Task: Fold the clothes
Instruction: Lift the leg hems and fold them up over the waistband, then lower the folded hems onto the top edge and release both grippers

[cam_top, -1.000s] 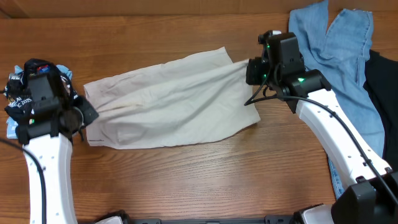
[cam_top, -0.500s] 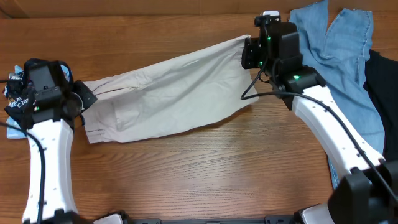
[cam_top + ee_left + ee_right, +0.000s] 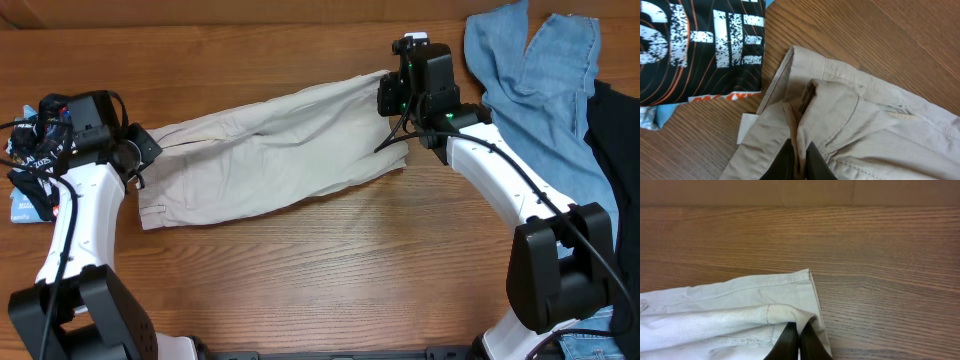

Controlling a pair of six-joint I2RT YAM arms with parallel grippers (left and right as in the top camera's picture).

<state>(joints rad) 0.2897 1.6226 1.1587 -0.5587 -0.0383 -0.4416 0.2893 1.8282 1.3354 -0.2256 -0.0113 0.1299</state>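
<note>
The robot's right gripper needs to open now, because the leg hem end lies over the cream trousers' spread layer.
The cream trousers [image 3: 270,150] lie stretched across the table from left to upper right. My left gripper [image 3: 135,160] is shut on their waistband; the pinch shows in the left wrist view [image 3: 801,159] on the cream trousers [image 3: 875,125]. My right gripper [image 3: 392,95] is shut on the leg hem end, seen in the right wrist view [image 3: 798,341] on the cream trousers [image 3: 730,315]. The light blue jeans [image 3: 540,90] lie at the far right. A black white-lettered piece [image 3: 695,45] lies at the far left, partly under my left arm [image 3: 30,160].
A dark garment [image 3: 615,150] lies at the right edge beside the jeans. Bare wooden table [image 3: 330,270] fills the front. A cardboard-coloured wall [image 3: 800,192] runs along the far edge.
Both grippers have moved toward the far edge with the trousers, the right one also to the left. The trousers now lie higher and more slanted on the table.
</note>
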